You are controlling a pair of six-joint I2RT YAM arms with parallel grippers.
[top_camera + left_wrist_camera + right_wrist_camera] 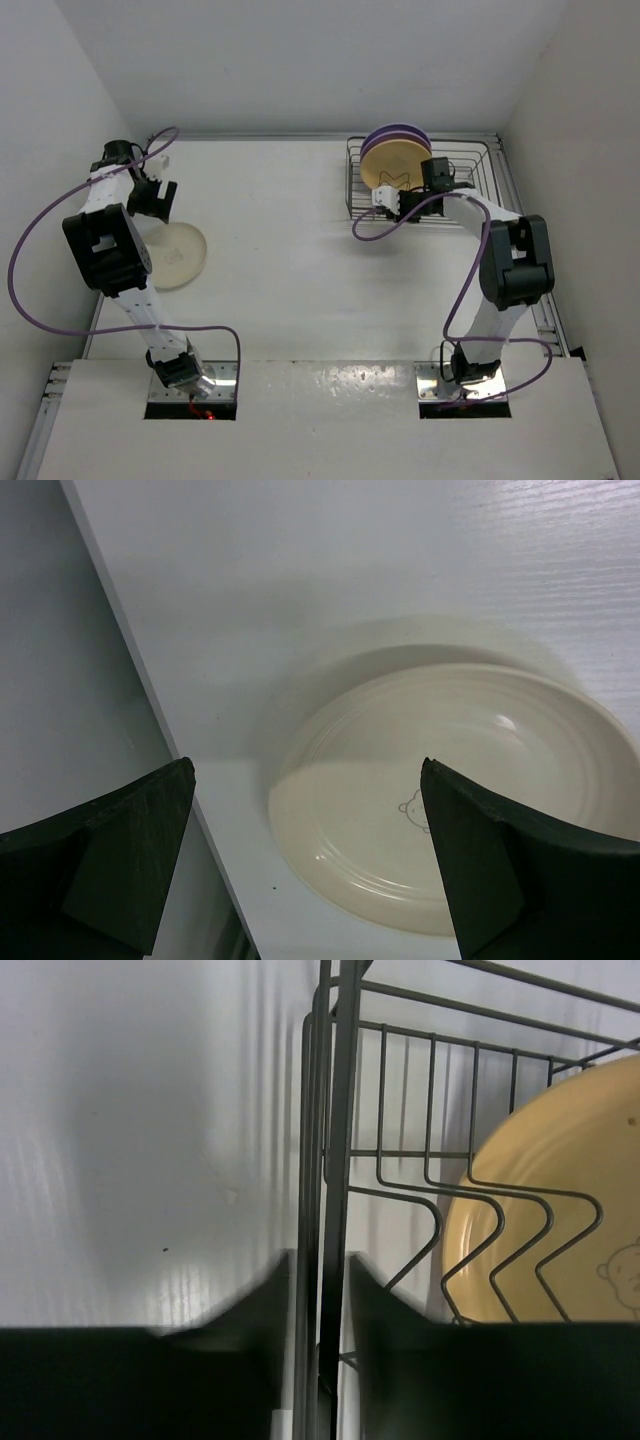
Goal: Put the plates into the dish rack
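My left gripper grabs the cream-white plate [178, 256] by its rim beside the table's edge next, leaving the opposite rim free to hand over.
The cream-white plate [178, 256] lies flat near the table's left edge; it also shows in the left wrist view [450, 770]. My left gripper [158, 207] hovers over its far rim, open and empty [305, 860]. The grey wire dish rack [478, 172] stands at the back right. The orange-yellow plate [393, 165] stands upright in it, with the lavender purple plates [396, 133] right behind. My right gripper [389, 203] is shut on the rack's front wire rim [340, 1110], its jaws close on both sides of the wires [320, 1270]. The orange-yellow plate [600, 1140] shows behind the zigzag dividers.
White walls close in the table on the left, back and right. A purple cable [40, 240] loops off the left arm and another [400, 225] hangs off the right arm beside the rack. The table's left edge [150, 690] runs just beside the cream-white plate.
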